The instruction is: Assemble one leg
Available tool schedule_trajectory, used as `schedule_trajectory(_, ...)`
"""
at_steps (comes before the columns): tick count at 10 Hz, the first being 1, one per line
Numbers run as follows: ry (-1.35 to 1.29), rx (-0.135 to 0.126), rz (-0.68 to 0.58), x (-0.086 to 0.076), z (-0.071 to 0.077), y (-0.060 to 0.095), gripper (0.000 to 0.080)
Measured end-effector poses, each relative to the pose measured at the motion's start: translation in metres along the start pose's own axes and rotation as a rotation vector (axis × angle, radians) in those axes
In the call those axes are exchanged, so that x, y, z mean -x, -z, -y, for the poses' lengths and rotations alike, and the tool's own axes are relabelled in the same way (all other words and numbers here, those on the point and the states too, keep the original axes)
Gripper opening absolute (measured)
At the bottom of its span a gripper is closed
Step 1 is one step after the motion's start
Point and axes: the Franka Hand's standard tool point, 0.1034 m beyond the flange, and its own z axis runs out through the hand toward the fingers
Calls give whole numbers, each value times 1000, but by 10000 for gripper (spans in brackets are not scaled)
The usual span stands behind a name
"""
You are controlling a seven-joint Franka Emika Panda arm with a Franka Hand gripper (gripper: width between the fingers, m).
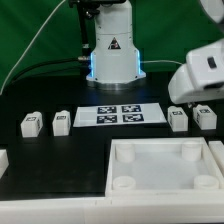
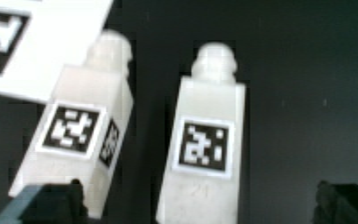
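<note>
My gripper is to reach the leg and grip its plain square end [image 1: 208, 124] [image 2: 199, 196]. The leg's narrow knobbed end then stays free to go into a tray socket.
Four white legs with marker tags lie on the black table. Two are at the exterior view's left [image 1: 30, 124] [image 1: 61, 122] and two at its right [image 1: 178, 118] [image 1: 204, 117]. My gripper [image 1: 197, 92] hovers above the right pair. In the wrist view my gripper [image 2: 201, 205] is open and empty. Its dark fingertips [image 2: 51, 205] stand on either side of one leg [image 2: 208, 125], above it and not touching it. The other leg of the pair [image 2: 87, 120] lies beside it, close to one fingertip.
The large white rimmed tray part [image 1: 165, 185] with corner sockets lies at the front. The marker board [image 1: 120, 115] lies in the middle, and its corner shows in the wrist view [image 2: 16, 40]. The robot base [image 1: 112, 55] stands behind it.
</note>
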Motion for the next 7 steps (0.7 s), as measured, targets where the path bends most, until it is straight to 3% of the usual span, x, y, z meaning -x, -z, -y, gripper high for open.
schedule_trajectory(1, 5, 2, 98, -5, 2, 1, 649)
schedule_trajectory(2, 6, -2, 89, -12, 3, 2, 649)
schedule_trajectory(5, -7, 0, 93, -14, 4, -4, 649)
schedule_trajectory(7, -15, -5, 93, -21, 0, -16, 649)
